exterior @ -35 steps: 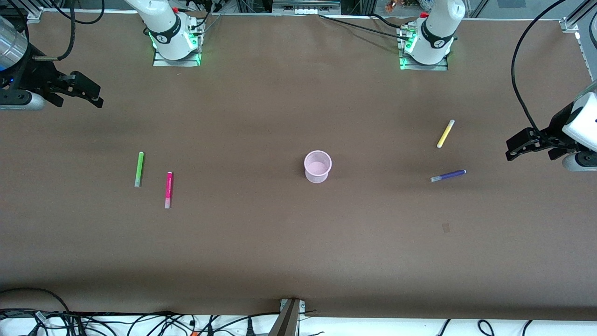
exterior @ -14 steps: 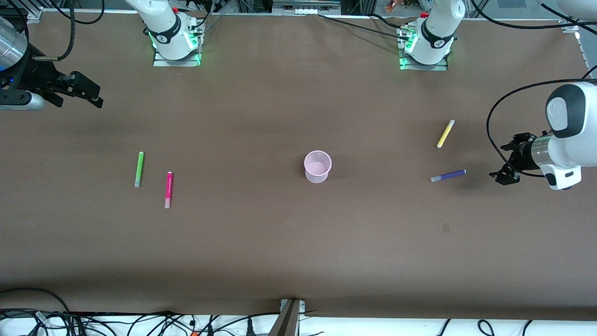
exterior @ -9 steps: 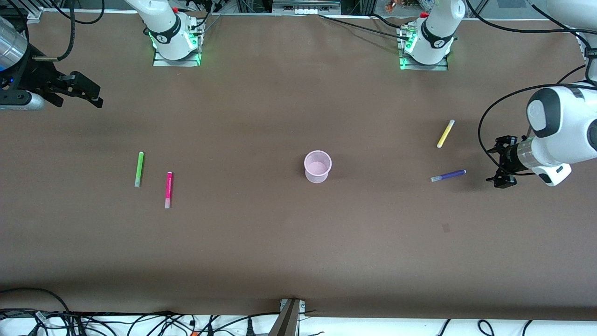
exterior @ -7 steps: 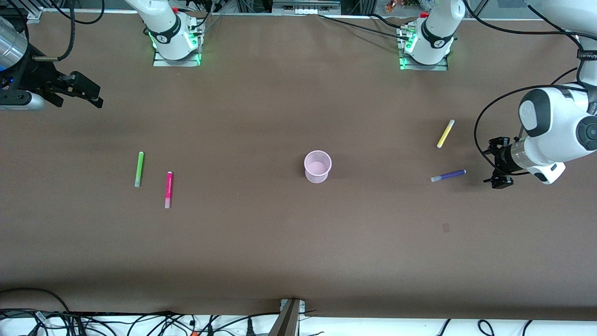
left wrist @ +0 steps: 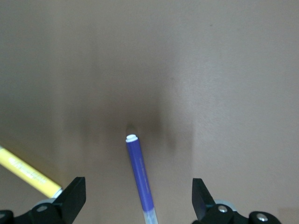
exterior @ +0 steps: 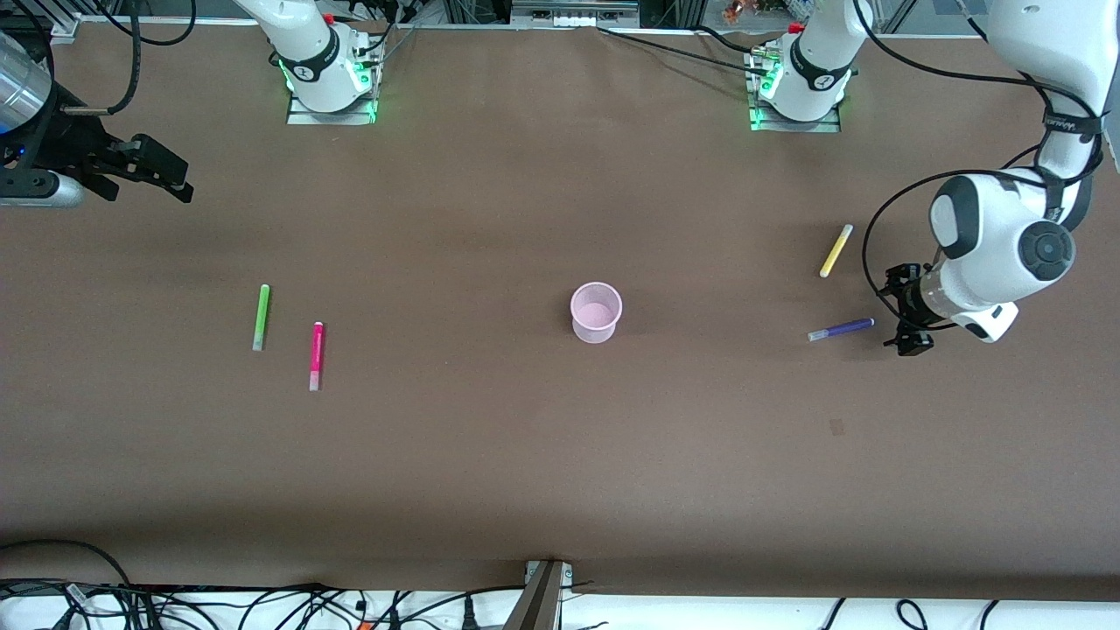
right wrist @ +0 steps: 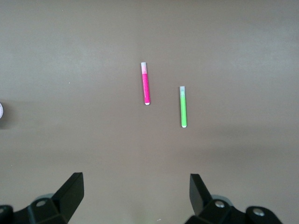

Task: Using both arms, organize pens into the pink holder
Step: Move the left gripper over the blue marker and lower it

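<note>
I will organize the purple pen into the pink holder, so next I will take hold of the pen by its body with my left gripper.
The pink holder stands upright at the table's middle. The purple pen and the yellow pen lie toward the left arm's end. My left gripper is open and empty, low over the table beside the purple pen. In the left wrist view the purple pen lies on the table between the spread fingers, with the yellow pen off to one side. The green pen and magenta pen lie toward the right arm's end. My right gripper waits open and empty, high above them.
The right wrist view shows the magenta pen and green pen side by side on the brown table, and a sliver of the holder at the frame's edge. Cables lie along the table's near edge.
My left arm has swung in from the table's end toward the purple pen, and its gripper now stands beside that pen. The right arm and all pens have not moved.
</note>
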Robot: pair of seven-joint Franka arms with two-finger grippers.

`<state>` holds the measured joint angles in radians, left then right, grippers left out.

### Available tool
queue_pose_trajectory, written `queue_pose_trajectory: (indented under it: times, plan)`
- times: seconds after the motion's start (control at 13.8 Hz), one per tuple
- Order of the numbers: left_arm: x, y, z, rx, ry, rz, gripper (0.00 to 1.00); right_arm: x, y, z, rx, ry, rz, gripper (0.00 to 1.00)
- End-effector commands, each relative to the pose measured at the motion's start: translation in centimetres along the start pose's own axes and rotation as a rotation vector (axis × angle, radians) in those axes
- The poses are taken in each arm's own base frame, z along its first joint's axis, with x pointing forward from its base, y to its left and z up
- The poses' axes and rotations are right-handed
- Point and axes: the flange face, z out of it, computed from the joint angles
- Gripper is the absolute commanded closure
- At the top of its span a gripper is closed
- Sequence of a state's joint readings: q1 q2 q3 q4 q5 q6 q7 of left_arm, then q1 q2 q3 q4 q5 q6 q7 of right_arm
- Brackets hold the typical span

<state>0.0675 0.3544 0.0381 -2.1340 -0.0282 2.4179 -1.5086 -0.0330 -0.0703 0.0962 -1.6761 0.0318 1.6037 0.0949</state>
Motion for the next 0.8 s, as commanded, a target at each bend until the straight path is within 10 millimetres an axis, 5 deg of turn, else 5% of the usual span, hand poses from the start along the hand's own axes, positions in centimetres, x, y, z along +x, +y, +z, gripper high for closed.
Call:
queue_pose_trajectory:
  times: [0.0,0.36,0.72]
  plan:
    - [0.0,-0.3,1.7,-0.011,0.023,-0.013,0.00,-0.1,0.2,-0.2,0.006,0.009,-0.001,0.00]
    - [-0.8,-1.3,4.6,-0.007,0.065,-0.010,0.00,0.0,0.2,-0.2,0.006,0.011,-0.001,0.00]
    - [-1.9,-0.7,4.8,-0.038,0.064,-0.041,0.00,0.0,0.2,-0.2,0.006,0.009,-0.001,0.00]
